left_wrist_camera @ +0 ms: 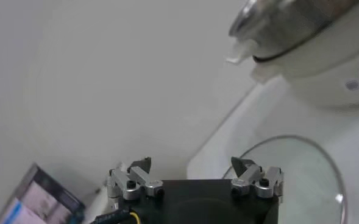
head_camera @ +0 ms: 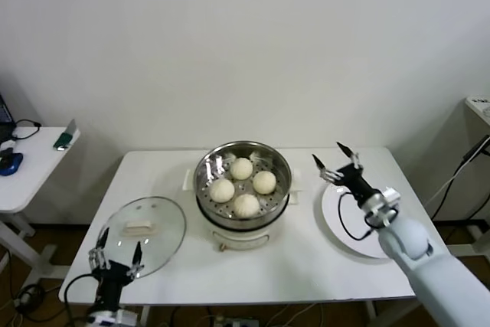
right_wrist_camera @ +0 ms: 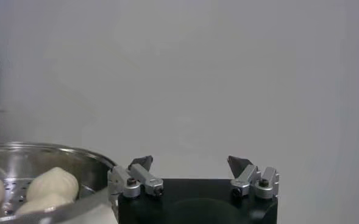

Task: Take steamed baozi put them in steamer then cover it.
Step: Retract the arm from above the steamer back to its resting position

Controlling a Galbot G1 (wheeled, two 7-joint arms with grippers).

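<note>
The left gripper picks up the glass cover (head_camera: 164, 223) by its narrow raised handle next. The cover lies flat and wide on the tabletop.
Several cream-white baozi (head_camera: 242, 168) lie inside the shiny steamer (head_camera: 279, 160), which sits on its cream pot base (head_camera: 237, 237) at the table's middle. The glass cover (head_camera: 164, 223) lies flat on the table to the left, with its oblong handle (head_camera: 140, 227) facing up. My left gripper (head_camera: 116, 249) hovers open and empty at the cover's near edge. The left wrist view shows that gripper (left_wrist_camera: 191, 164), the cover (left_wrist_camera: 301, 176) and the steamer (left_wrist_camera: 301, 24) beyond. My right gripper (head_camera: 337, 160) stands open and empty right of the steamer. In its wrist view the right gripper (right_wrist_camera: 190, 163) faces the wall, with a baozi (right_wrist_camera: 54, 182) and the steamer rim (right_wrist_camera: 45, 149) to one side.
A white plate (head_camera: 331, 208) lies under the right gripper, near the table's right edge. A side table (head_camera: 31, 178) with small items stands at the far left. Black cables (head_camera: 459, 174) hang at the right. The white wall rises close behind the table.
</note>
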